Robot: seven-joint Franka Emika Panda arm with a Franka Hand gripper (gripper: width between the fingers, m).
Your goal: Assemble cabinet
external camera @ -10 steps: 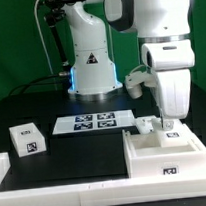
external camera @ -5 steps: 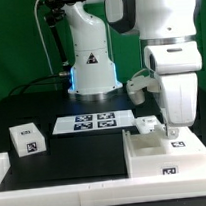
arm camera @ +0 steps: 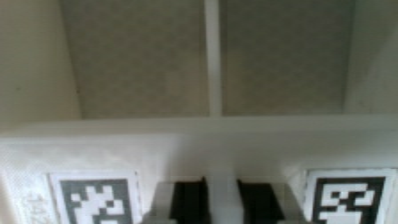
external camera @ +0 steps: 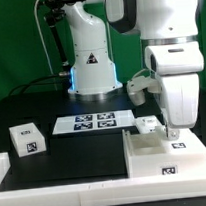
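The panel's lower edge is in the white cabinet [external camera: 160, 152] [arm camera: 214, 60], beside the cabinet's grey sections. The panel would stay there, so my gripper should open now.
The cabinet [external camera: 155, 155] is a large white box lying at the front of the exterior view's right, with a marker tag on its front face. My gripper [external camera: 175, 135] stands straight down into its top at the far right. In the wrist view the cabinet's grey compartments [arm camera: 125, 60] are split by a white divider. Two marker tags [arm camera: 93, 198] flank my gripper [arm camera: 210, 205]. Its dark fingers [arm camera: 183, 200] stand close together with a thin pale cabinet wall between them. A small white drawer block [external camera: 146, 126] sits at the cabinet's far edge. Another [external camera: 27, 139] lies at the left.
The marker board [external camera: 92, 122] lies flat mid-table in front of the robot base [external camera: 92, 67]. A low white ledge [external camera: 2, 167] runs along the table's left front. The table is black, with a green wall behind.
The gripper shifted slightly toward the exterior view's right and settled on the cabinet a second ago. It has held still in the last half second.
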